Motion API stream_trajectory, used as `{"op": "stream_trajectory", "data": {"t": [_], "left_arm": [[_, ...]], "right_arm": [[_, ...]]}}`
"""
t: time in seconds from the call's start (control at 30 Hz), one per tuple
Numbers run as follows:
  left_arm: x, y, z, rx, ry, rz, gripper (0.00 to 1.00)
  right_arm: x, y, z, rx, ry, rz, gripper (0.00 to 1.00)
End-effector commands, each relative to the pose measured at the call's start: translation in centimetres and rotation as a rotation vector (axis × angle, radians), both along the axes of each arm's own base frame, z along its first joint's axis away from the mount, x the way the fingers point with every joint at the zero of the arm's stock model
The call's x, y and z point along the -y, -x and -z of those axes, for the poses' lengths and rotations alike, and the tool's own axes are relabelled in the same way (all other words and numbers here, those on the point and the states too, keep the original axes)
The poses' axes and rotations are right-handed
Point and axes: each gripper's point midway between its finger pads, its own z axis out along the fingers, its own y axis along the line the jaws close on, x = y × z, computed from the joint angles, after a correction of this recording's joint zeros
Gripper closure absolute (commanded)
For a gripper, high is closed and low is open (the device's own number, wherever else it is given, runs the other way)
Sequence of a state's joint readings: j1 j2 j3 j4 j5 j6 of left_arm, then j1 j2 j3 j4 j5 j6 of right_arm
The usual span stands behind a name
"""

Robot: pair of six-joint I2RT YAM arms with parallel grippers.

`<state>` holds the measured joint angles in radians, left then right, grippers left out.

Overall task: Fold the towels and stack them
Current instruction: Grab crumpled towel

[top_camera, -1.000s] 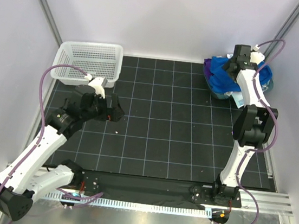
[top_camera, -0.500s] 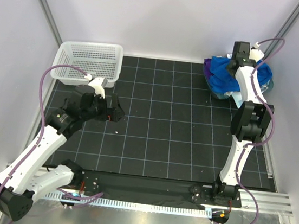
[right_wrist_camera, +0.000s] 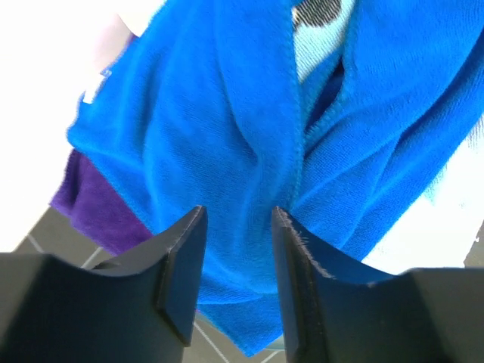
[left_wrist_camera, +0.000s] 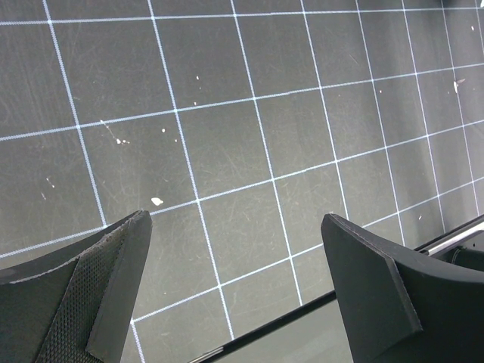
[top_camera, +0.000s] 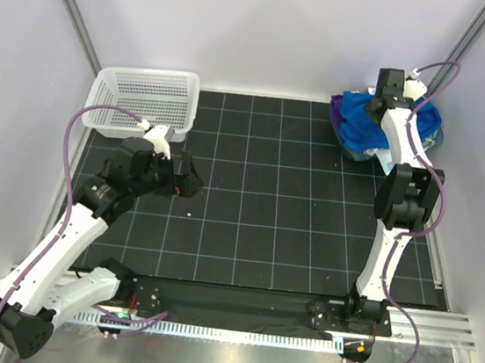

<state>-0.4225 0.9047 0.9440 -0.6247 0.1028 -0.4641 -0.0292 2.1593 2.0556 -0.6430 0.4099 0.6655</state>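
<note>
The robot's right gripper should pinch the blue towel's top fold (right_wrist_camera: 242, 217) near its free corner next, and the rest of the towel should then hang from the fingers in gathered folds.
The towels (top_camera: 362, 125) lie heaped in a tub at the far right corner, with a royal blue towel (top_camera: 356, 109) on top and a purple one (top_camera: 337, 114) at the left edge. My right gripper (top_camera: 379, 103) reaches down into the heap. In the right wrist view its jaws (right_wrist_camera: 238, 227) stand partly apart, with a fold of the blue towel (right_wrist_camera: 227, 113) in the gap and no visible pinch. Purple cloth (right_wrist_camera: 91, 200) shows at the left and dotted cloth (right_wrist_camera: 318, 30) at the top. My left gripper (top_camera: 188, 181) hangs wide open and empty (left_wrist_camera: 236, 221) over the black gridded mat (left_wrist_camera: 227, 113).
A white mesh basket (top_camera: 138, 98) stands at the far left corner, just behind the left arm. The teal tub (top_camera: 435, 134) holding the heap sits by the right wall. A black strip and metal rail (top_camera: 237, 300) run along the mat's near edge.
The right wrist has shifted back and down onto the towel heap, and its jaws have narrowed around the blue fold. The left arm has not moved.
</note>
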Motion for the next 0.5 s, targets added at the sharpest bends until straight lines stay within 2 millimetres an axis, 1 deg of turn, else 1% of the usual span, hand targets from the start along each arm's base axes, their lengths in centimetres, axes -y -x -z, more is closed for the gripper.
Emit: {"op": "stream_trajectory", "data": {"t": [0.0,0.07,0.17,0.27,0.3,0.33,0.4,0.43,0.47], "left_arm": [[0.4,-0.3,-1.3,0.05,0.037,0.012,0.0],[0.4,-0.3,-1.2,0.043,0.04,0.014,0.0],[0.5,-0.3,-1.1,0.042,0.039,0.018,0.0],[0.4,-0.3,-1.2,0.047,0.039,0.014,0.01],[0.3,-0.4,-1.2,0.05,0.037,0.01,0.0],[0.3,-0.3,-1.2,0.049,0.035,0.009,0.0],[0.3,-0.3,-1.3,0.05,0.037,0.009,0.0],[0.3,-0.3,-1.2,0.049,0.035,0.007,0.0],[0.3,-0.3,-1.2,0.049,0.035,0.009,0.0]], "right_arm": [[0.5,0.7,-1.8,0.041,0.04,0.016,0.5],[0.5,0.9,-1.6,0.033,0.049,0.012,0.47],[0.7,0.7,-0.8,0.011,0.057,0.014,0.47],[0.5,0.2,-0.6,0.011,0.047,0.01,0.5],[0.4,0.1,-0.3,0.011,0.039,0.007,0.53],[0.3,0.0,-0.3,0.013,0.033,0.007,0.58],[0.2,-0.1,-0.8,0.025,0.026,0.007,0.65],[0.2,-0.1,-0.8,0.025,0.023,0.006,0.72],[0.0,-0.1,-1.1,0.031,0.025,0.003,0.77]]}}
